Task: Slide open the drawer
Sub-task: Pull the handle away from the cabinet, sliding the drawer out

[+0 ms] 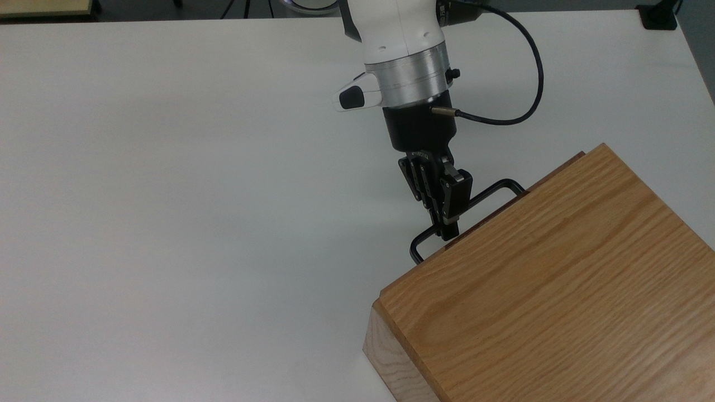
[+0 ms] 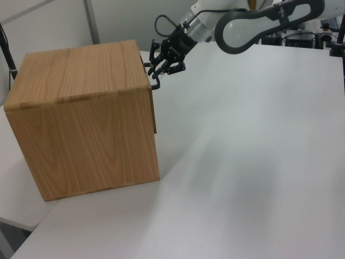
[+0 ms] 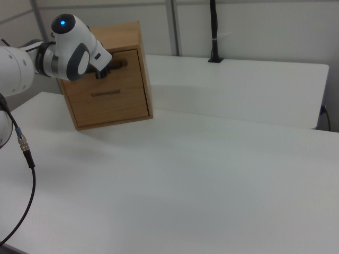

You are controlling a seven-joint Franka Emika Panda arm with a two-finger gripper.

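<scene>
I already grip the drawer's handle [image 2: 155, 84], and next I will slide the drawer [image 2: 153, 108] further open by this thin black bar.
The drawer [image 3: 127, 74] is the upper front panel of the oak cabinet [image 1: 558, 290], and it sits slightly pulled out. Its thin black bar handle [image 1: 491, 194] sticks out from the cabinet's front edge in the top view. My gripper [image 1: 448, 230] reaches down at that bar near its lower-left end and grips it, with one finger on either side of it. In the left view the gripper [image 2: 157, 73] is at the handle [image 2: 155, 84] by the cabinet's top right corner. In the right view my arm's wrist [image 3: 79, 53] covers the left part of the drawer front.
A second front panel with its own handle [image 3: 105, 94] lies below the drawer. The cabinet stands on a white table [image 1: 167, 195] with broad bare room to the top view's left. A black cable [image 1: 530, 84] loops from my wrist.
</scene>
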